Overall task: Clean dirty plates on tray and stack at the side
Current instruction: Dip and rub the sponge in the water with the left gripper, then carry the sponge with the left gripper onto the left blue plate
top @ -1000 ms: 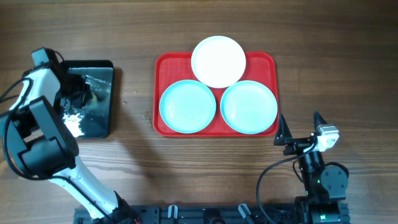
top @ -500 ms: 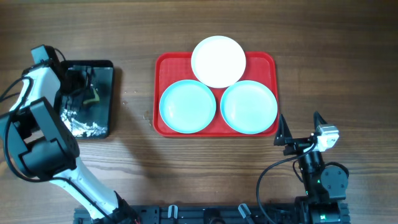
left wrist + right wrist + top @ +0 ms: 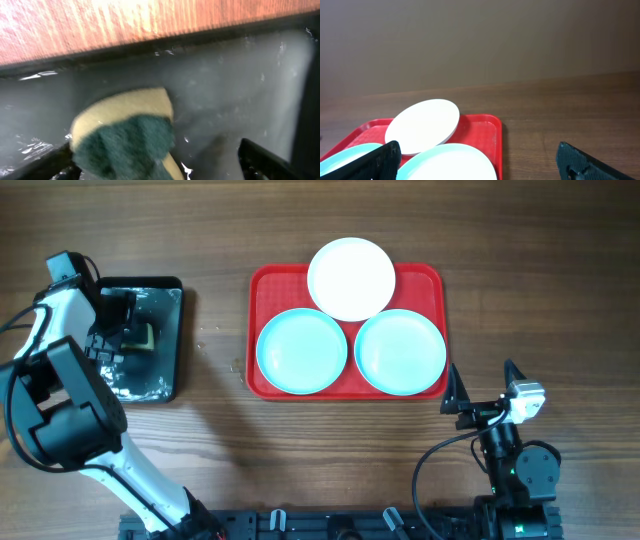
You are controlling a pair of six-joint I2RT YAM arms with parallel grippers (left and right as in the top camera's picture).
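I will next pinch the sponge with my left gripper across its exposed green side point(image 3: 137, 335) point(image 3: 129, 146), so the yellow side stays free to clean the aqua plate.
The red tray point(image 3: 272, 288) holds three plates: a white plate point(image 3: 350, 278) resting on its far rim, an aqua plate point(image 3: 302, 350) at front left and another aqua plate point(image 3: 400, 352) at front right. My left gripper point(image 3: 122, 330) hangs open over the black tray point(image 3: 165, 365). Between its spread fingers lies a yellow-and-green sponge point(image 3: 125, 130), which is not pinched. My right gripper point(image 3: 480, 377) stands open near the red tray's front right corner and holds nothing. In the right wrist view the white plate point(image 3: 422, 125) and an aqua plate point(image 3: 455, 161) show ahead.
The black tray point(image 3: 235, 85) is wet and holds shallow water around the sponge point(image 3: 142, 337). It sits at the table's left, apart from the red tray point(image 3: 482, 131). Bare wood lies between the two trays and to the right of the red tray.
My left gripper has opened and let go of the sponge, which now lies in the black tray. The water there has shifted. The right arm and the plates have not moved.
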